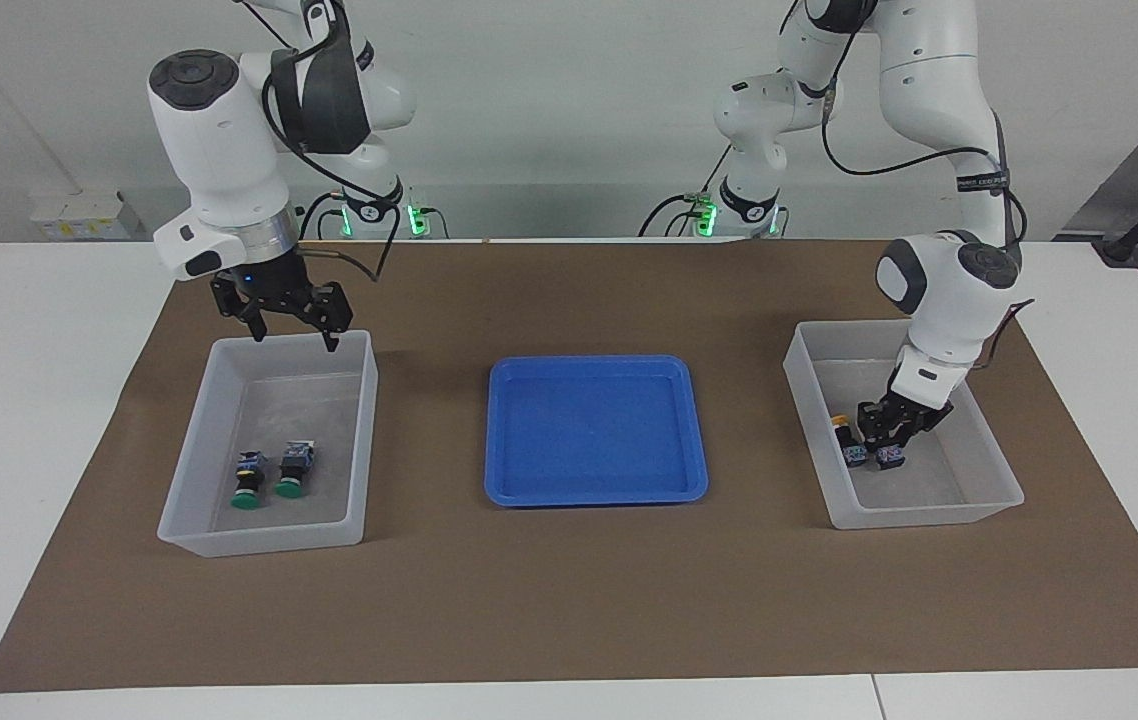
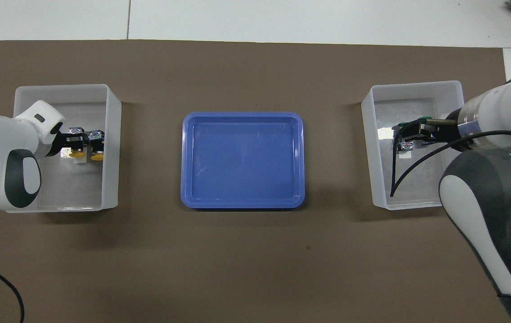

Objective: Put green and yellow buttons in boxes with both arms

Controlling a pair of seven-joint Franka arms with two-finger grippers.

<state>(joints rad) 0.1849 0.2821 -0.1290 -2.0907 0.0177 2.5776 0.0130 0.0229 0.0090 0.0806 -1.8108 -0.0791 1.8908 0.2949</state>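
Note:
My left gripper has the yellow button (image 2: 77, 153) low inside the box (image 2: 76, 183), next to the other yellow button, so it should open.
Two green buttons (image 1: 249, 487) (image 1: 291, 472) lie side by side in the box (image 1: 361, 440) at the right arm's end. My right gripper (image 1: 296, 340) is open and empty, raised over that box's edge nearest the robots. In the overhead view it (image 2: 403, 134) covers most of the green buttons (image 2: 406, 145). My left gripper (image 1: 889, 440) is low inside the other box (image 1: 994, 470), shut on a yellow button (image 1: 891, 459). The second yellow button (image 1: 846, 440) lies right beside it. Both yellow caps show in the overhead view (image 2: 76, 154) (image 2: 97, 155).
A shallow blue tray (image 1: 594, 430) sits empty at the middle of the brown mat (image 1: 569, 600), between the two boxes. Cables hang from both arms.

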